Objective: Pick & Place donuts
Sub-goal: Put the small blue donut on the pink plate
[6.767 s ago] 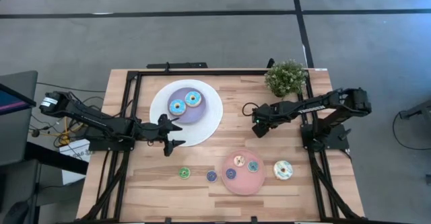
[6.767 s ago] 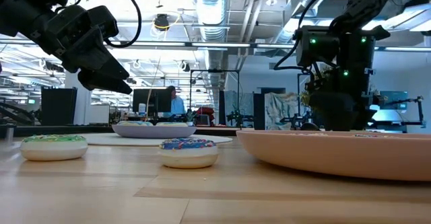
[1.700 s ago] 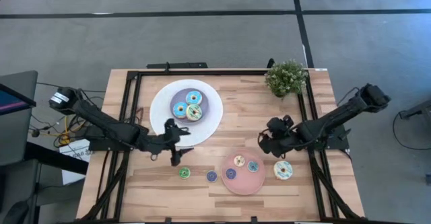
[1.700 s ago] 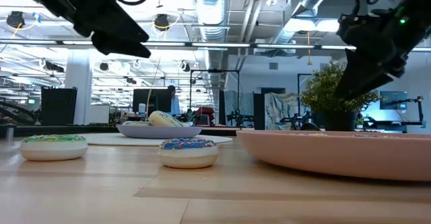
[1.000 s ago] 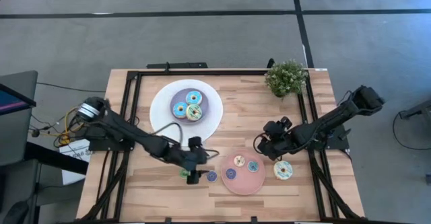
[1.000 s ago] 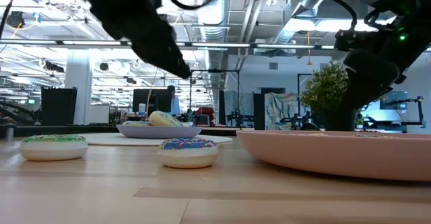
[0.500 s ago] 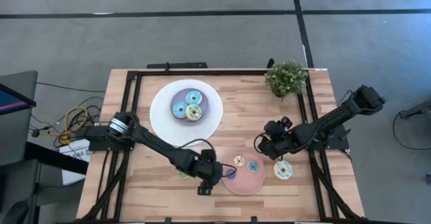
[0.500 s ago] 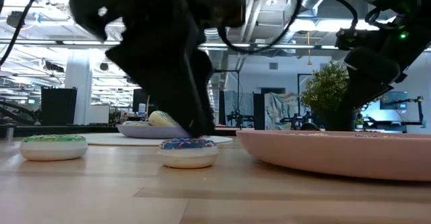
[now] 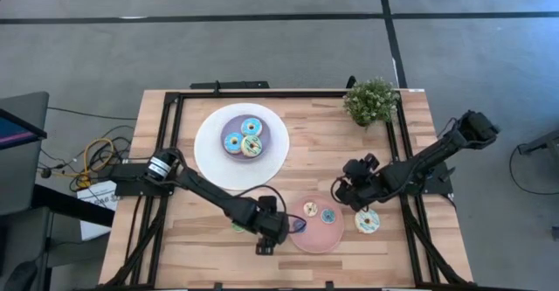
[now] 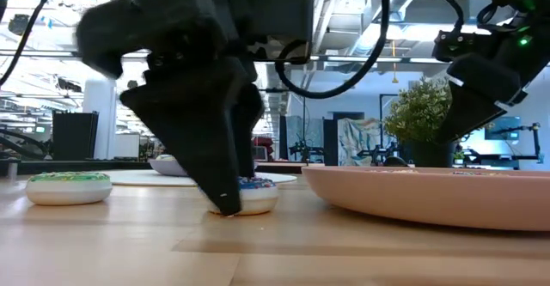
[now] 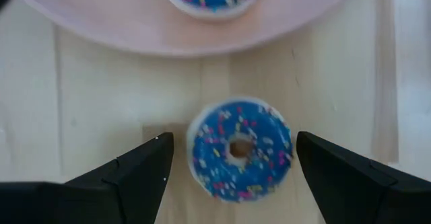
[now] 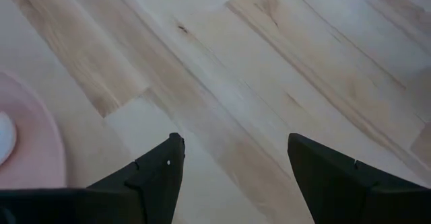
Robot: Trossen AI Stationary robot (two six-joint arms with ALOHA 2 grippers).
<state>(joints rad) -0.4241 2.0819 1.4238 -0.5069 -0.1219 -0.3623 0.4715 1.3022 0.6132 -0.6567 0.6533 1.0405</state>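
My left gripper's fingers reach down close on either side of the blue mini donut, so it is time to close. Closing now would catch the donut.
A blue mini donut (image 11: 240,150) with sprinkles lies flat on the wooden table just off the rim of the pink plate (image 9: 316,239). My left gripper (image 11: 234,135) points steeply down over it, open. One finger stands on each side of the donut, apart from it; in the low view the gripper (image 10: 228,179) stands in front of the donut (image 10: 258,197). A green mini donut (image 10: 69,185) lies to its left. Three mini donuts sit on the pink plate. A larger donut (image 9: 368,221) lies right of the plate, near my open right gripper (image 9: 342,193).
A white plate (image 9: 210,155) bearing a lilac plate with three larger donuts (image 9: 242,139) sits at the far left. A potted plant (image 9: 371,100) stands at the far right corner. A black frame (image 9: 170,151) runs round the table. Bare wood lies between the two plates.
My left gripper has swung toward the table's near edge and right, come down and tipped more steeply downward. It now straddles the blue mini donut and is still open. The donut has not moved.
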